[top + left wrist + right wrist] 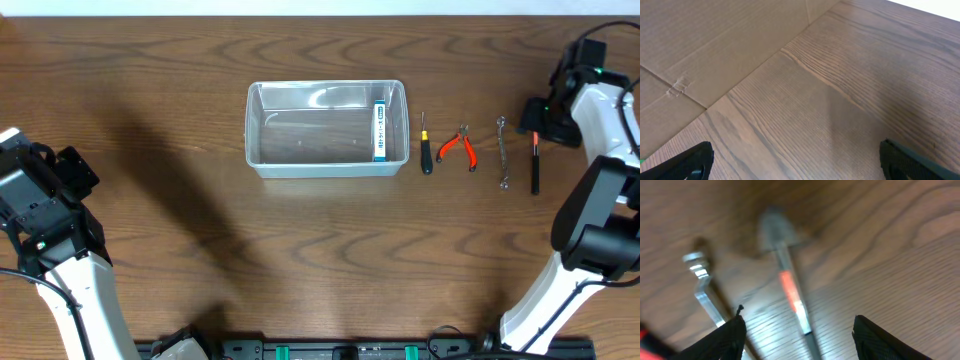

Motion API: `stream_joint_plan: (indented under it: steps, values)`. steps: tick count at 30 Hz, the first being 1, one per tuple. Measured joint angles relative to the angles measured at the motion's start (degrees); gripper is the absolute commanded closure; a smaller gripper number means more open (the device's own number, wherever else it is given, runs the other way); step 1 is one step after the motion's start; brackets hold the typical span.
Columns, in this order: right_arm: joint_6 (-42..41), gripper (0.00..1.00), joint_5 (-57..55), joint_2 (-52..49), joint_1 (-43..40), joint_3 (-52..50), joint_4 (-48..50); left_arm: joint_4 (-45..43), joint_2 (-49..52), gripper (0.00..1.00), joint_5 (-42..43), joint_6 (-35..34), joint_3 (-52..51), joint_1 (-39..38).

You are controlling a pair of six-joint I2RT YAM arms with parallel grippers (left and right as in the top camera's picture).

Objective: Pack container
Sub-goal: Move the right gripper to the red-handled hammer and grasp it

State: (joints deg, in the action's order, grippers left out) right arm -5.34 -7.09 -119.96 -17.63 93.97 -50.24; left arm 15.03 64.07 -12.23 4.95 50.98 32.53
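My right gripper moves down before closing on the banded tool (790, 292). The tool lies flat below its open fingers, so closing now would miss it.
The clear container (325, 85) stands at the table's middle with a blue-and-white box (379, 131) lying against its right wall. To its right lie a black-handled screwdriver (426, 145), red pliers (459, 147), a metal wrench (503, 153) and a slim black tool with an orange band (535, 170). My right gripper (541, 118) hovers over that tool's far end. In the right wrist view the right gripper (800, 340) is open, with the banded tool (790, 292) on the wood between its fingers and the wrench (705, 287) to the left. My left gripper (797, 162) is open over bare wood.
The left arm (45, 215) sits at the table's left edge, far from the container. A brown cardboard wall (715, 45) rises beyond the table in the left wrist view. The right arm's base (600, 235) stands at the near edge, right of centre.
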Motion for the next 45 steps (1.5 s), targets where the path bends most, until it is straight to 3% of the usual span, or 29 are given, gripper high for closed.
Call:
stream_joint_plan:
  steps: [4,13,29,40,45]
  values:
    - [2.03,0.45,0.96,-0.74,-2.32,0.0,1.31,0.0,0.0,0.02,0.0,0.0,0.0,0.0]
    - [4.22,0.46,3.69,-5.64,-2.01,0.0,3.13,0.0,0.0,0.02,0.0,0.0,0.0,0.0]
    - [4.98,0.96,5.22,-7.15,-1.64,0.02,4.55,0.0,0.0,0.02,0.0,0.0,0.0,0.0]
    - [4.94,0.99,5.27,-6.56,-1.51,2.8,-2.32,0.0,0.0,0.02,0.0,0.0,0.0,0.0]
    - [5.7,0.99,7.34,0.39,1.2,4.72,-3.23,0.0,0.0,0.02,0.0,0.0,0.0,0.0]
